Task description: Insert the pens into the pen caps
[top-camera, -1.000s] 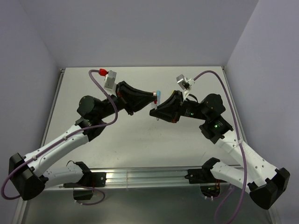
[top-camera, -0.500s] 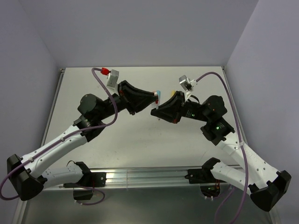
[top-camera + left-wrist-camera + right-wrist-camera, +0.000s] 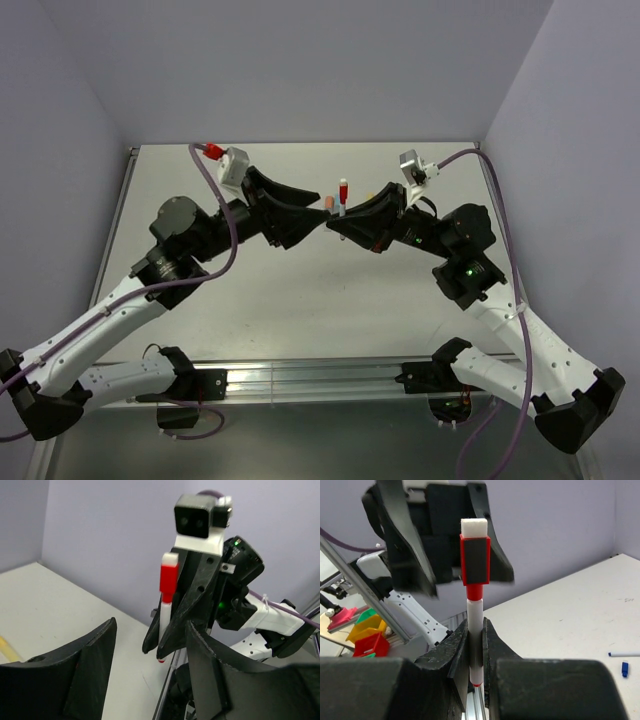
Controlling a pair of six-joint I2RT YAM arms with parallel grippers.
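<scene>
Next, my left gripper grabs the red pen cap (image 3: 475, 560) by its sides, which leaves my right gripper the pen's white body to insert fully.
My right gripper (image 3: 476, 626) is shut on a thin white pen (image 3: 475, 625), held upright above the table. A red pen cap (image 3: 475, 560) with a white end sits on the pen's top. In the top view the capped pen (image 3: 343, 192) stands up from the right gripper (image 3: 346, 216) at mid-table. My left gripper (image 3: 150, 630) faces it, open and empty, its fingers (image 3: 90, 670) apart from the red cap (image 3: 168, 577). In the top view the left gripper (image 3: 314, 216) lies just left of the pen.
A thin white pen (image 3: 622, 654) and a dark blue cap (image 3: 624, 669) lie on the table at the left. A yellow pen (image 3: 7, 648) lies at the back, right of centre. Small orange (image 3: 328, 202) and pale blue (image 3: 337, 212) bits show near the fingertips. Coloured bins (image 3: 365, 630) stand beyond the rail.
The left gripper has opened, let go of the red cap and drawn back to the left. The cap stays on the pen, which the right gripper has lifted and turned more upright.
</scene>
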